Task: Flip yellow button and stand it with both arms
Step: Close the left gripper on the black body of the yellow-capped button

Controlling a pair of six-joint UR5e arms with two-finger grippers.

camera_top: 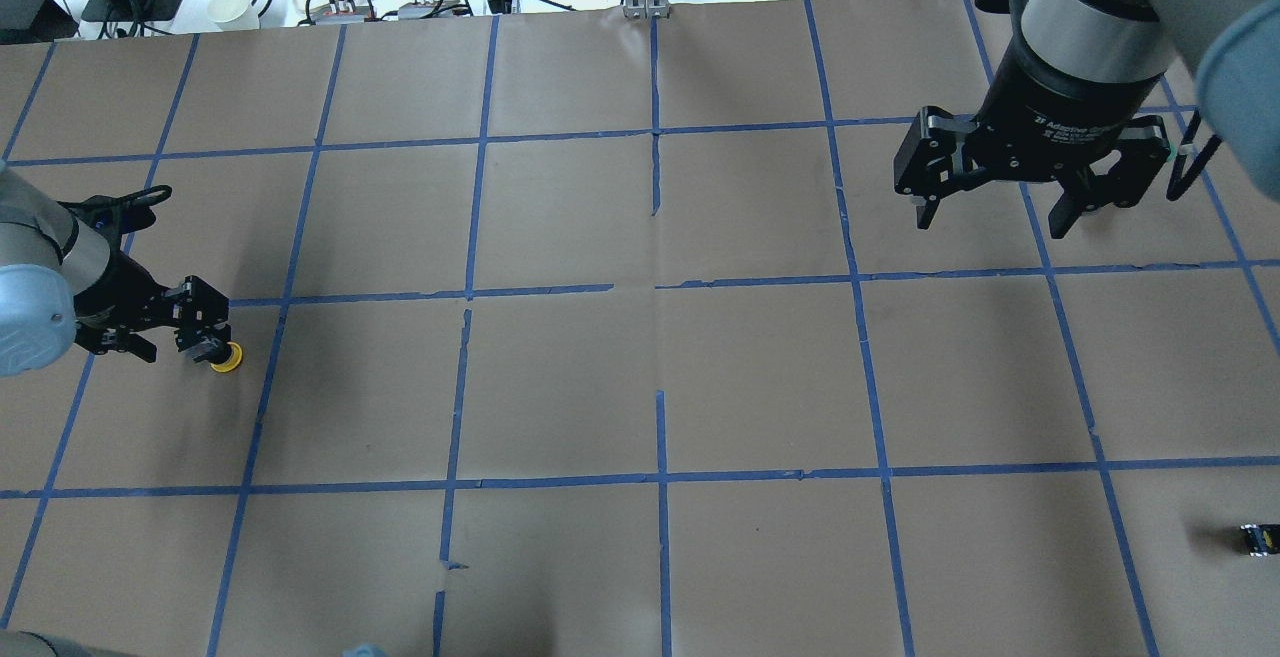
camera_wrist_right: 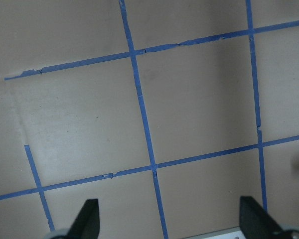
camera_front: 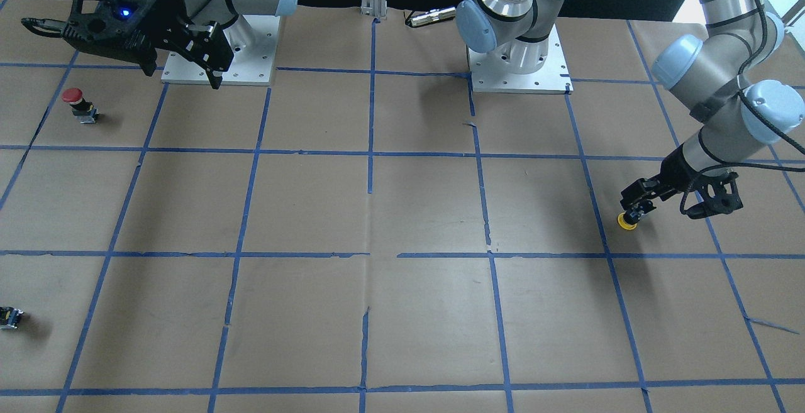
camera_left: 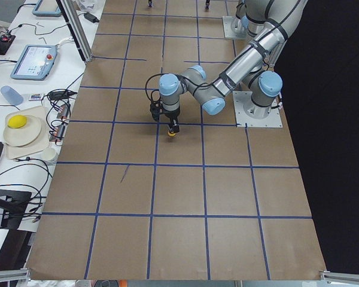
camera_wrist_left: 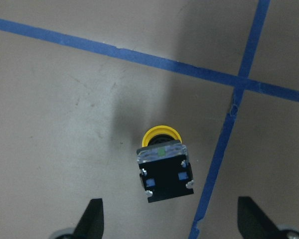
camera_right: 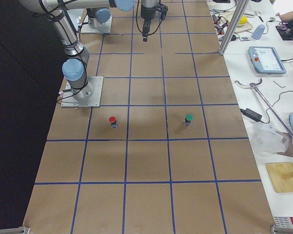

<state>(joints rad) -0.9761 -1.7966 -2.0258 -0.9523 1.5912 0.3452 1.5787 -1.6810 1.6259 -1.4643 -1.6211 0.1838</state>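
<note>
Next, my left gripper reaches the yellow button and grabs its black body [camera_front: 638,210] to flip it over, leaving the cap [camera_front: 626,223] free.
The yellow button [camera_wrist_left: 164,172] rests on the brown paper with its yellow cap [camera_front: 626,222] low on the table and its black body with metal contacts turned up toward the left wrist camera. My left gripper [camera_wrist_left: 170,221] is open just above it, with its fingers [camera_wrist_left: 92,219] well apart on either side of the body and not touching it. The button also shows in the overhead view [camera_top: 228,360] beside the left gripper [camera_top: 205,339]. My right gripper [camera_top: 995,215] is open and empty, held high over the far side of the table.
A red-capped button [camera_front: 77,102] stands near the right arm's base plate [camera_front: 251,64]. A green-capped button [camera_right: 188,118] stands further out. Blue tape lines grid the paper.
</note>
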